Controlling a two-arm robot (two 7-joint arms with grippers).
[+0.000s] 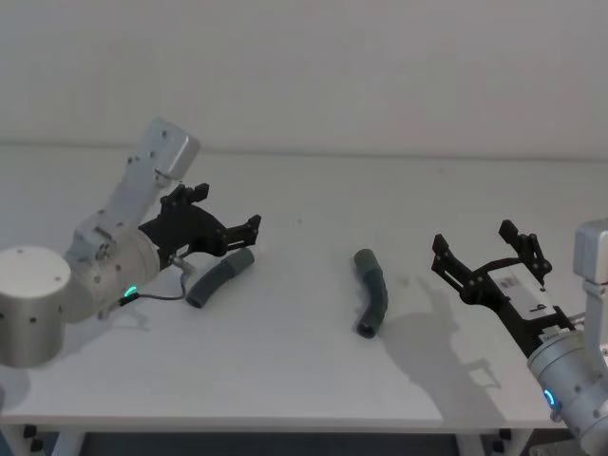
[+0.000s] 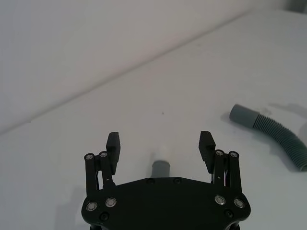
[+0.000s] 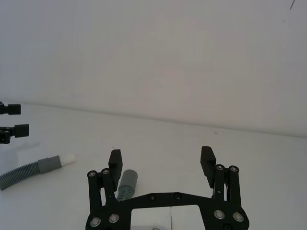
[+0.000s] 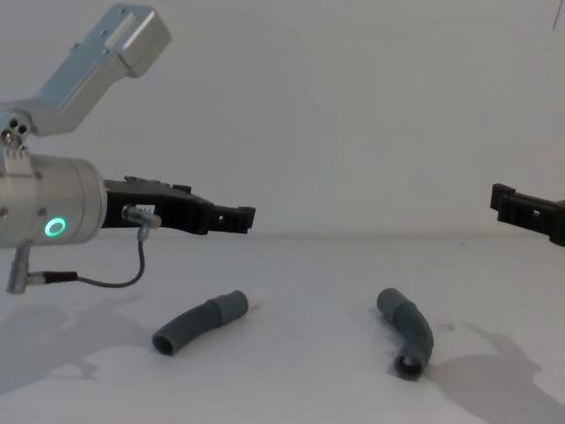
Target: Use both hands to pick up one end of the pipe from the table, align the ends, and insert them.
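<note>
My left gripper grabs the piece by its smooth grey collar (image 4: 229,306) next, since this leaves the curved pipe piece's white tip free to be inserted.
Two pipe pieces lie apart on the table (image 1: 304,380). The curved piece (image 1: 218,277) is on the left, its narrow white tip (image 4: 258,301) pointing toward the middle. My left gripper (image 1: 228,211) hovers open just above and behind it. In the left wrist view that piece's end (image 2: 160,168) shows below and between the open fingers (image 2: 113,141). The elbow piece (image 1: 372,293) lies at the centre right, one open mouth (image 4: 407,365) facing the front. To the right of it, off the table, my right gripper (image 1: 483,243) is held open. Its collared mouth (image 3: 127,179) shows close by one finger (image 3: 115,158).
The table's front edge (image 1: 285,425) runs well in front of both pieces. A plain white wall (image 1: 380,66) stands behind. A grey cable (image 4: 132,265) loops under the left wrist. Bare surface lies between the two pieces.
</note>
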